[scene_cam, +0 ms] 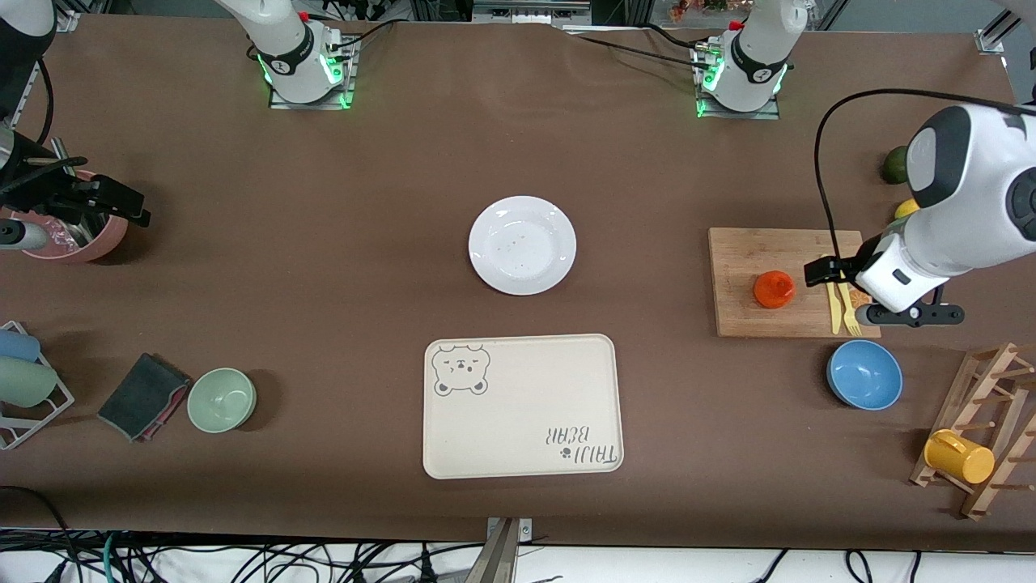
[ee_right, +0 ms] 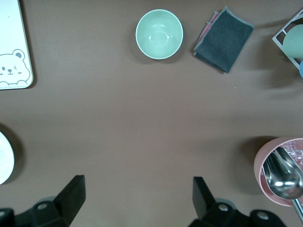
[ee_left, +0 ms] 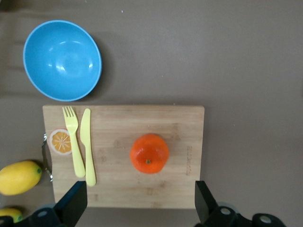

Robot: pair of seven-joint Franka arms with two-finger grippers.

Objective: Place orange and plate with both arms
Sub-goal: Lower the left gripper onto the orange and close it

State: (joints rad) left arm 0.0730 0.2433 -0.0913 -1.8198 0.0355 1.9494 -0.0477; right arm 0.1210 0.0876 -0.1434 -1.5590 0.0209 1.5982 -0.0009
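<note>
The robot has to place the orange (scene_cam: pixel 774 289) on the white plate (scene_cam: pixel 522 244), so its left gripper next needs to grab the orange by its round sides.
The orange (scene_cam: pixel 774 289) sits on a wooden cutting board (scene_cam: pixel 745 251) toward the left arm's end of the table. It also shows in the left wrist view (ee_left: pixel 149 153). The white plate (scene_cam: pixel 522 244) lies empty mid-table; its rim shows at the edge of the right wrist view (ee_right: pixel 4 163). My left gripper (scene_cam: pixel 830 271) hangs open and empty over the board, beside the orange and apart from it (ee_left: pixel 140 194). My right gripper (scene_cam: pixel 121 206) hangs open and empty over the table by a pink cup (ee_right: pixel 137 187).
A yellow fork and knife (scene_cam: pixel 842 304) lie on the board. A blue bowl (scene_cam: pixel 864 374), lemon (scene_cam: pixel 906 208), dark green fruit (scene_cam: pixel 894 164) and mug rack (scene_cam: pixel 983 421) surround it. The bear tray (scene_cam: pixel 522 405), green bowl (scene_cam: pixel 222 399), grey cloth (scene_cam: pixel 144 396) and pink cup (scene_cam: pixel 77 235) also stand here.
</note>
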